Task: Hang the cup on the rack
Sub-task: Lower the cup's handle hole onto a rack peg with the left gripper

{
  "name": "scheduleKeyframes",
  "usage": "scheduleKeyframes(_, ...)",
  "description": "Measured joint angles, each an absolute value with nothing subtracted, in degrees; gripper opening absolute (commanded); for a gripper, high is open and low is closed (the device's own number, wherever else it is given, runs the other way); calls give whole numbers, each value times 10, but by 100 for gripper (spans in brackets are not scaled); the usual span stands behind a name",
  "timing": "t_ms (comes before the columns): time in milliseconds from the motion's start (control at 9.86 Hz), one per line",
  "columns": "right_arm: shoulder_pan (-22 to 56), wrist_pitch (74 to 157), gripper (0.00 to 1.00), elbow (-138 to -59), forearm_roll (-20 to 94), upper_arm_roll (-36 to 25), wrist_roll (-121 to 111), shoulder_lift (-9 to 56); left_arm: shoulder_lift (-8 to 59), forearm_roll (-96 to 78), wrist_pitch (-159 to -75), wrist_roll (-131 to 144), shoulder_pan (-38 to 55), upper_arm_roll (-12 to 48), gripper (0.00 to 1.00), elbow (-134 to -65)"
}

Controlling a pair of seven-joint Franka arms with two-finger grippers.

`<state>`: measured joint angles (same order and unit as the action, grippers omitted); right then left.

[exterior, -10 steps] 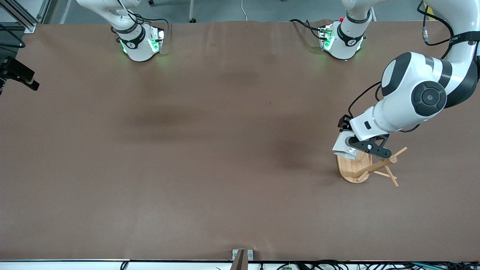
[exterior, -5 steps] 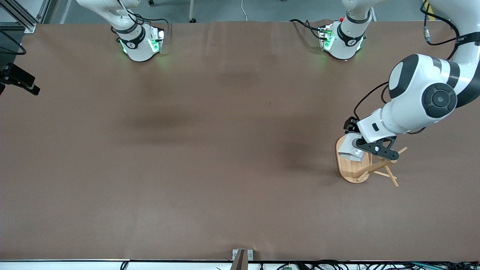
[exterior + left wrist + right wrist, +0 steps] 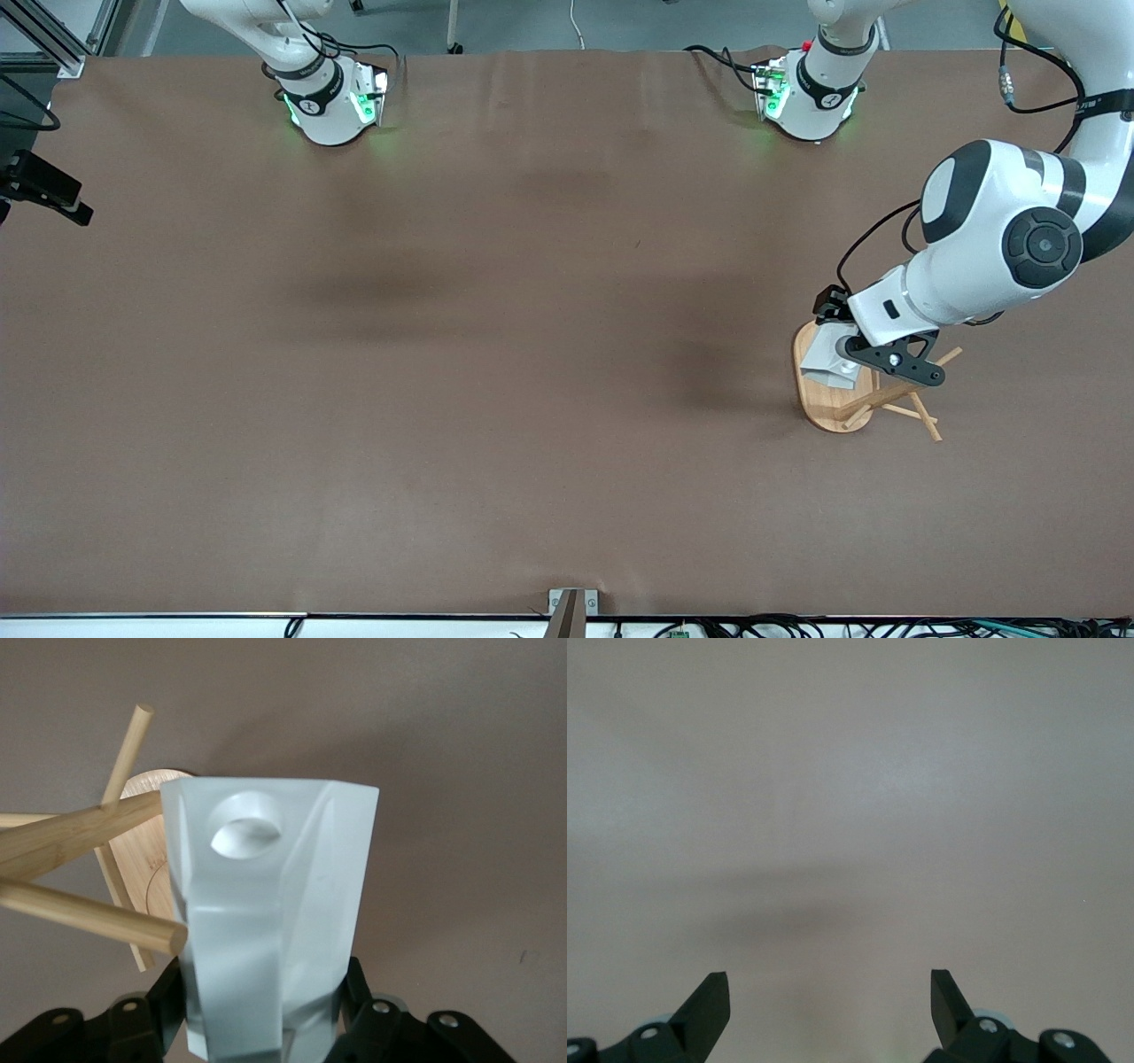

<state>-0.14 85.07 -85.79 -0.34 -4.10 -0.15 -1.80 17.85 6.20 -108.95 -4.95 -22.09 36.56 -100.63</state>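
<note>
I should move the cup about 5 cm across, toward the rack and onto the peg, before my left gripper releases it: the peg tip [image 3: 175, 939] lies beside the cup, outside its round hole [image 3: 245, 838].
My left gripper [image 3: 856, 356] is shut on the cup [image 3: 827, 361], a white faceted cup, and holds it tilted over the oval base [image 3: 817, 405] of the bamboo rack [image 3: 889, 397], beside its post. In the left wrist view the black fingers [image 3: 361, 992] clamp the cup's narrow end [image 3: 275, 904]. The round dent in its side [image 3: 246, 833] faces the camera. The rack's post [image 3: 80, 837] and a peg [image 3: 89, 908] lie right beside the cup; I cannot tell whether the peg tip touches it. My right gripper [image 3: 830, 988] is open and empty over bare table.
The rack stands near the left arm's end of the table, with pegs [image 3: 926, 424] sticking out toward the front camera. Both arm bases [image 3: 332, 97] [image 3: 811, 93] stand along the table's edge. The brown table top [image 3: 496, 354] is bare elsewhere.
My left gripper has carried the cup a short way toward the rack's post, now over the base. The right gripper's view shows nothing new.
</note>
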Motion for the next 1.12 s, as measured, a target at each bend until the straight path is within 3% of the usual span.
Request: scheduleKeyframes(1116,4,854,100,-859,-3,-35,-3,-17,188,62,-1095,-90,-245,364,30,-1006)
